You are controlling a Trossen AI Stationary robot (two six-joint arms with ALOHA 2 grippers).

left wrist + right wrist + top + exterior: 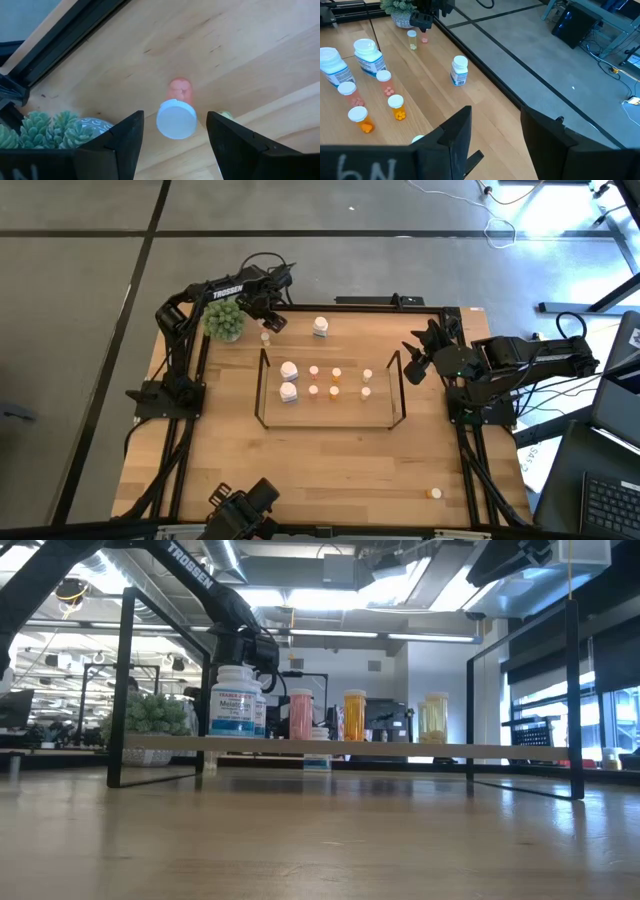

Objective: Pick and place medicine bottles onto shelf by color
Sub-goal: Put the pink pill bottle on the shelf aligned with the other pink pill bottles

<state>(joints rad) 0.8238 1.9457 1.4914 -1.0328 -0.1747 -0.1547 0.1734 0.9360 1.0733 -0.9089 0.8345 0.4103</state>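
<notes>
My left gripper closes on the pink bottle next, since the fingers stand either side of the white cap [176,112] of the pink bottle. Closing now would catch it.
My left gripper [274,318] hangs open at the table's far left, next to the green plant [224,320]. In the left wrist view a small pink bottle with a white cap [176,112] stands upright on the table below and between the open fingers, which do not touch it. A cream bottle [412,39] stands beside it. The wire shelf [262,390] holds two large white bottles [289,380] and pink, orange and cream small ones. My right gripper [415,362] is open and empty by the shelf's right end.
A large white bottle [320,327] stands on the table beyond the shelf's far side. A small orange bottle [434,493] stands near the table's near right corner. The black table frame [390,303] runs along the far edge close to my left gripper.
</notes>
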